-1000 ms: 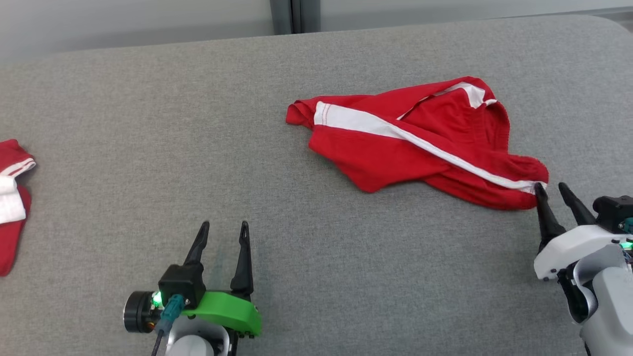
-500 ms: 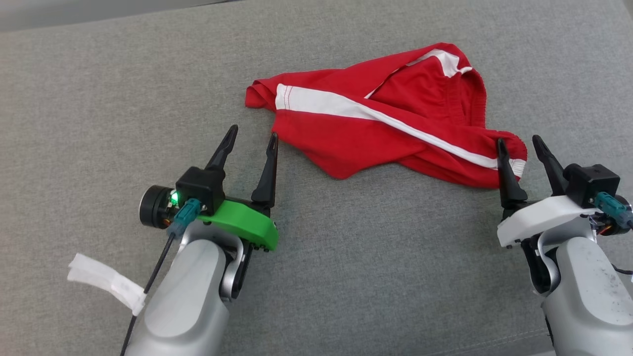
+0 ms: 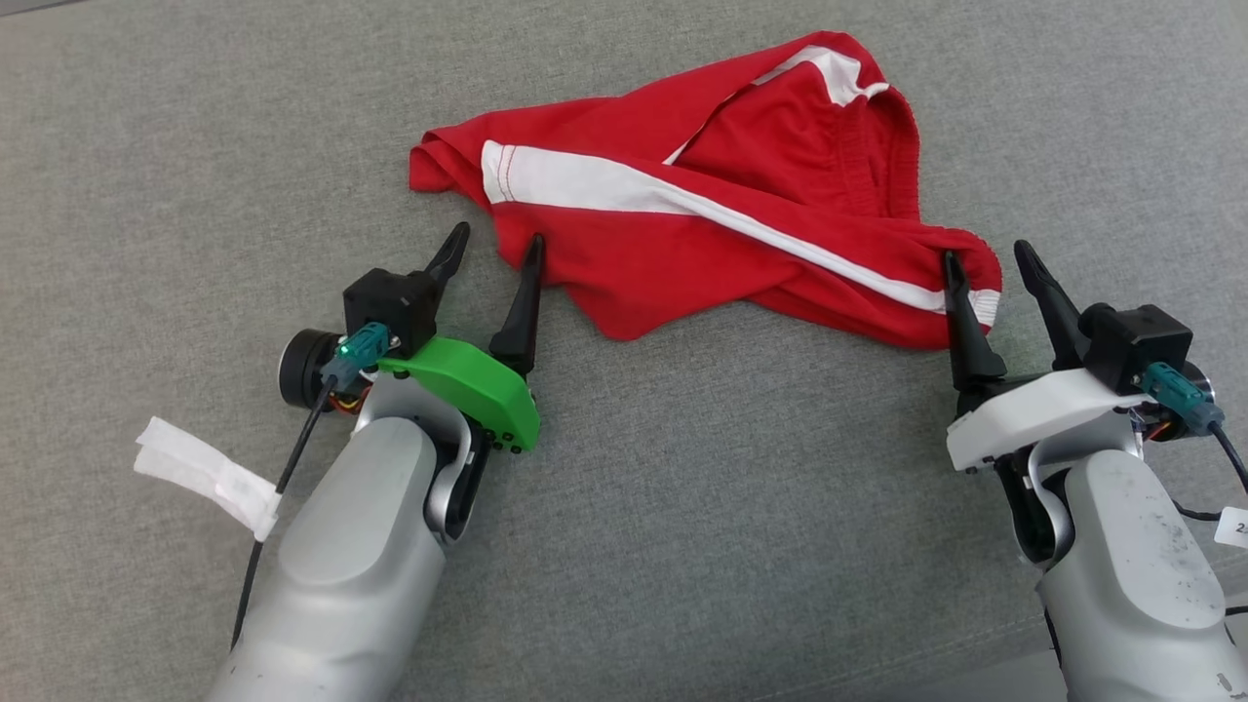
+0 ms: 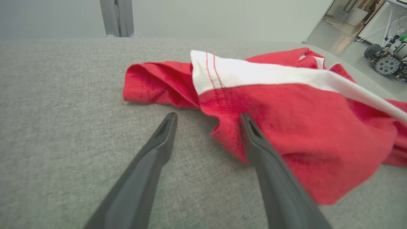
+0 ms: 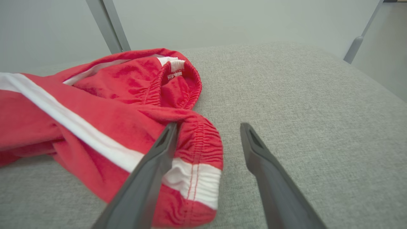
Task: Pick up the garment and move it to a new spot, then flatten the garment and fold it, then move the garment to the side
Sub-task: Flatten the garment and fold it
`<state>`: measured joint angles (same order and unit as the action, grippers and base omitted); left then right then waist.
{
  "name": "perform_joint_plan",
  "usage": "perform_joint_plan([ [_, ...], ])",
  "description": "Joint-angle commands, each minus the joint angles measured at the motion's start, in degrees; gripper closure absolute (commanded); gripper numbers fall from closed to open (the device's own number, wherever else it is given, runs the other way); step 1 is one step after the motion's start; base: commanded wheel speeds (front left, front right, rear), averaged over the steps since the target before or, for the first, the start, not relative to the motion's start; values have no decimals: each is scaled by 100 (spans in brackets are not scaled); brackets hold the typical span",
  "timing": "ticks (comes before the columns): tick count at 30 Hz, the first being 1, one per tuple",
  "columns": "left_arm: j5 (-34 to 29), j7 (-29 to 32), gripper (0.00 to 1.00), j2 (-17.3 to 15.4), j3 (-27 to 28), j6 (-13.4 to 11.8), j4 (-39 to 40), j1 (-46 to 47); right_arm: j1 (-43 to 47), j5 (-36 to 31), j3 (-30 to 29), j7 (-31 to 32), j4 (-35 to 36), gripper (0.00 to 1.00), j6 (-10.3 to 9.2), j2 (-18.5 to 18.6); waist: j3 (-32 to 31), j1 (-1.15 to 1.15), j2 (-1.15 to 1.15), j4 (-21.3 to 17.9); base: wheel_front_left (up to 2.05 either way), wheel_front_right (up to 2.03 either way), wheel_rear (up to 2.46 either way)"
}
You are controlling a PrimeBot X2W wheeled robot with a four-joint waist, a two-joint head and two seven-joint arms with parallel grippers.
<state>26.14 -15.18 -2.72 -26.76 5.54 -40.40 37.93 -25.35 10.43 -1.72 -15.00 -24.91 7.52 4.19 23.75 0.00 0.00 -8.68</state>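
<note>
The red shorts (image 3: 702, 240) lie crumpled and slack. The robot's right gripper should grab them next by the waistband corner (image 3: 980, 291) that stands up at the white stripe.
The garment (image 3: 702, 234) is a pair of red shorts with white side stripes, lying crumpled on the grey padded table (image 3: 195, 146). My left gripper (image 3: 495, 244) stands open at its left hem, with one finger over the red cloth edge (image 4: 229, 133) and the other over bare table. My right gripper (image 3: 985, 258) is open at the garment's right end. There the elastic waistband corner (image 5: 197, 149) lies between the two fingers, and the left finger overlaps the cloth. Neither gripper holds anything.
A white tag (image 3: 205, 473) hangs off my left forearm. Beyond the table's far edge, metal posts (image 4: 116, 17) stand against a pale wall, and a wheeled machine (image 4: 386, 60) sits on the floor at the far right.
The head camera tilted down and the picture shifted. Both arms advanced to the garment's two ends. The right gripper's fingers spread wider.
</note>
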Motion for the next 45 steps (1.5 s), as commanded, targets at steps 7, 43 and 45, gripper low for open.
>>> perform_joint_plan([
  [7, 316, 5, 100, -31, -340, 158, -333, 165, -67, -60, -23, -25, 52, 0, -6, -49, -23, 0, 0, 0, 0, 0, 0],
  [43, 20, 4, 0, -32, 895, -41, 759, -2718, 990, -246, -254, -26, -33, 0, -6, -104, -1633, 0, 0, 1264, 0, 0, 0],
  [45, -25, 4, 0, -32, 947, -115, 820, -2803, 1047, -248, -234, -26, -19, 0, -6, -110, -1689, 0, 0, 1278, 0, 0, 0],
])
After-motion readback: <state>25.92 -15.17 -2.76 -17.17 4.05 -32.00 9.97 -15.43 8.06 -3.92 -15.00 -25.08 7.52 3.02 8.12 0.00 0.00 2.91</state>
